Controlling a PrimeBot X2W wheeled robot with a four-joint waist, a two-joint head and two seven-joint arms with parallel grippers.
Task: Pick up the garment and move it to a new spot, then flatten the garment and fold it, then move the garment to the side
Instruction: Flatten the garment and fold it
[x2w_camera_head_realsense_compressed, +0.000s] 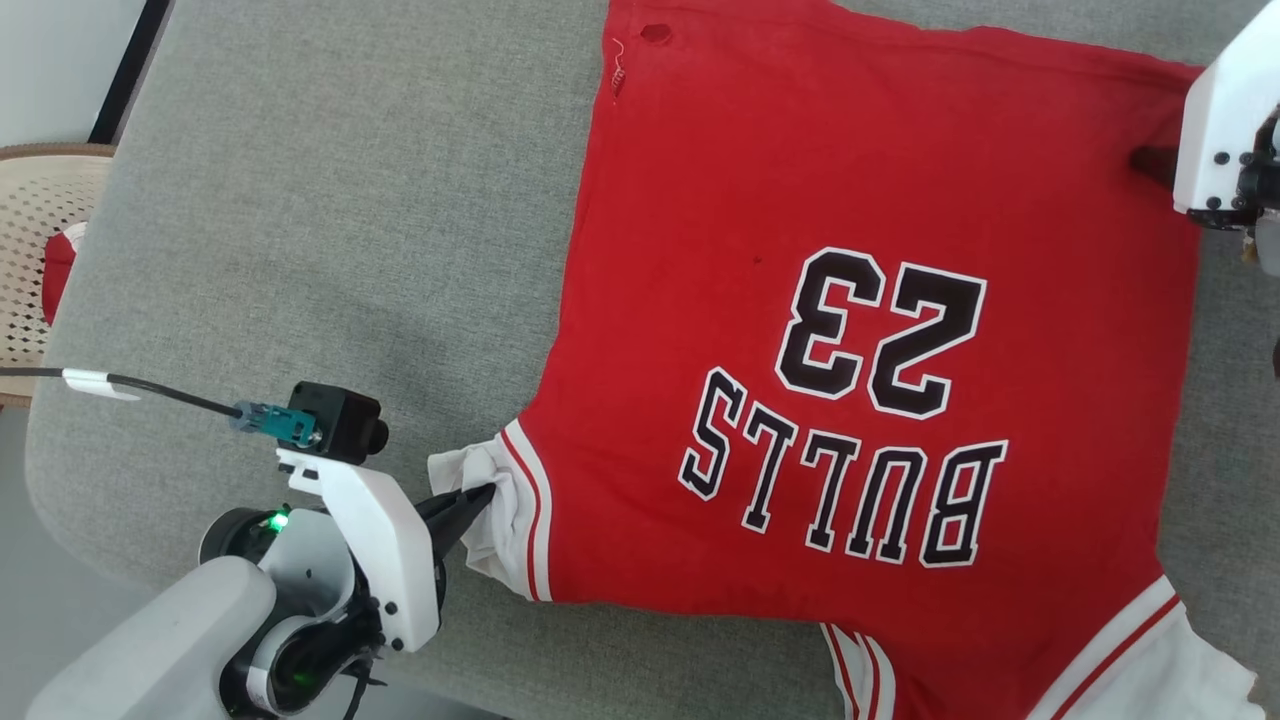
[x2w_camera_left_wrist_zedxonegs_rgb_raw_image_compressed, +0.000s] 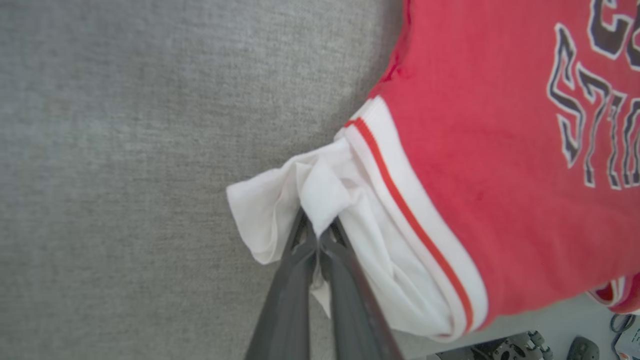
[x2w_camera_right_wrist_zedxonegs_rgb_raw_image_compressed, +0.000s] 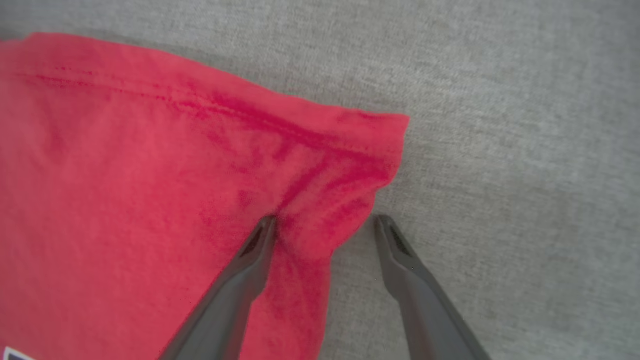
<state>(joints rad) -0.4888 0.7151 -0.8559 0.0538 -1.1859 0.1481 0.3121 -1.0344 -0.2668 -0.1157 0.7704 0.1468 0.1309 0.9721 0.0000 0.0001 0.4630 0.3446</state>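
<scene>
I will next take hold of the jersey by its red hem corner (x2w_camera_head_realsense_compressed: 1182, 90) (x2w_camera_right_wrist_zedxonegs_rgb_raw_image_compressed: 336, 216) with my right gripper, so that I can fold the jersey over.
The garment (x2w_camera_head_realsense_compressed: 850, 300), a red jersey with black "BULLS 23" lettering, lies spread on the grey padded table (x2w_camera_head_realsense_compressed: 300, 250), its print upside down in the head view. My left gripper (x2w_camera_head_realsense_compressed: 487, 493) is shut on the crumpled white sleeve (x2w_camera_left_wrist_zedxonegs_rgb_raw_image_compressed: 320, 195) at the garment's near-left corner. The left wrist view shows the cloth pinched between the two fingertips (x2w_camera_left_wrist_zedxonegs_rgb_raw_image_compressed: 305, 235). At the far right, my right gripper (x2w_camera_right_wrist_zedxonegs_rgb_raw_image_compressed: 325, 222) is open and straddles a puckered corner of the red hem (x2w_camera_right_wrist_zedxonegs_rgb_raw_image_compressed: 360, 150). One finger rests on the cloth and the other on the bare table.
A beige lattice basket (x2w_camera_head_realsense_compressed: 40, 230) with something red in it stands beyond the table's left edge. The table's near edge (x2w_camera_head_realsense_compressed: 120, 560) runs just behind my left arm, with pale floor below. A black cable (x2w_camera_head_realsense_compressed: 150, 390) trails left from the wrist camera.
</scene>
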